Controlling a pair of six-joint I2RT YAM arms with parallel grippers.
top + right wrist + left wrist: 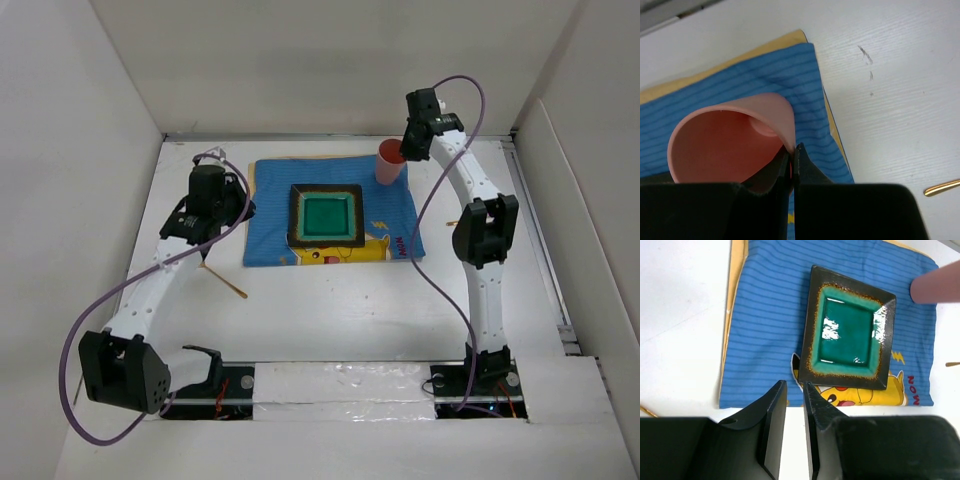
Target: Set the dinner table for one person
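Observation:
My right gripper needs to release the pink cup (389, 163): the cup's base is on the mat's flat far corner beyond the plate, so the cup would stay standing.
The white dinner table (340, 320) carries a blue cartoon-print mat (270, 215) with a square green-glazed plate (327, 215) on it. My right gripper (405, 150) is shut on the rim of a pink cup (389, 163) at the mat's far right corner. In the right wrist view one finger is inside the cup (725, 145) and one outside, the gripper (792, 150) pinching its wall. My left gripper (215, 195) hangs over the mat's left edge. In the left wrist view it (795, 390) is nearly shut with a narrow gap and holds nothing, near the plate (850, 335).
A thin gold utensil (225, 280) lies on the table left of the mat, near the left arm. Another gold piece (452, 222) lies right of the mat, also in the right wrist view (942, 187). White walls enclose the table on three sides.

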